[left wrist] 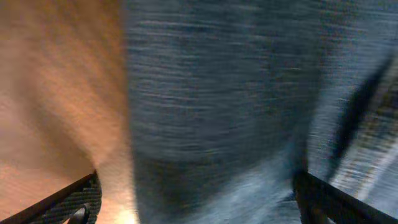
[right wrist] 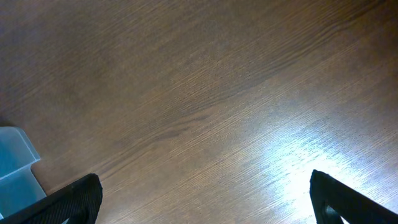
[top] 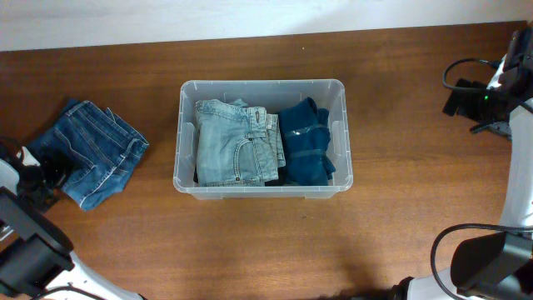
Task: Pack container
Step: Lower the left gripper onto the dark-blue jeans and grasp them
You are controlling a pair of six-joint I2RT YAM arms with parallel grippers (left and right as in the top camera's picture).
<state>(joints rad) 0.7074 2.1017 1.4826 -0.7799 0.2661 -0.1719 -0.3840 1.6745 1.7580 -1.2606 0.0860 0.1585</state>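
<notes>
The left gripper grips the folded blue jeans point(top: 94, 152) on the table by the edge farthest from the container next, leaving the rest free to lay flat inside.
The clear plastic container point(top: 261, 86) stands mid-table and holds folded light-blue jeans point(top: 236, 142) on its left and a dark teal garment point(top: 306, 143) on its right. Another pair of folded blue jeans point(top: 94, 152) lies on the table at the left. My left gripper point(top: 37, 177) is open at the left edge of these jeans; the left wrist view shows blurred denim point(left wrist: 224, 112) between its spread fingers point(left wrist: 196, 202). My right gripper point(right wrist: 205, 199) is open and empty above bare table at the far right; the arm point(top: 500, 87) shows overhead. A container corner point(right wrist: 15, 165) shows in the right wrist view.
The brown wooden table point(top: 266, 242) runs under everything. A white wall borders its far edge. Black cables and arm bases sit at the right edge point(top: 466, 83) and the bottom corners.
</notes>
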